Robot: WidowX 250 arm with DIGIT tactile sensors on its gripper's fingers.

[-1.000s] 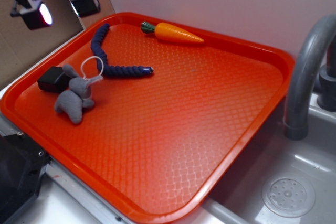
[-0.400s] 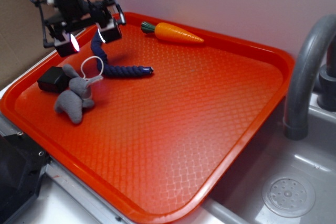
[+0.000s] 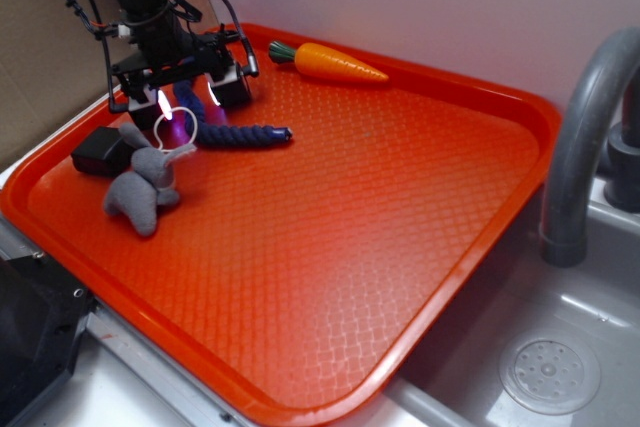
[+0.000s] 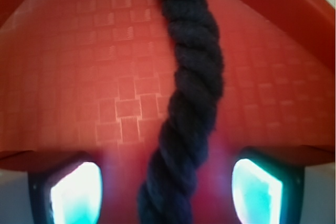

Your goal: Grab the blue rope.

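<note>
My gripper closes on the blue rope now. My fingers stand beside the rope, low over the red tray, so closing now would catch the rope.
The blue rope is a dark navy braided cord lying bent on the red tray at its far left. My gripper is low over the rope's middle, open, one finger on each side of it. In the wrist view the rope runs straight up the frame between my two glowing fingertips, with a gap on both sides. The upper stretch of the rope is hidden behind the gripper in the exterior view.
A grey plush animal with a thin white string loop lies just in front of the gripper, beside a small black block. An orange carrot toy lies at the tray's far edge. A grey faucet and sink are at the right.
The gripper has moved down and to the right from the tray's far left corner, coming low over the rope so its fingers straddle it. Nothing else has moved.
</note>
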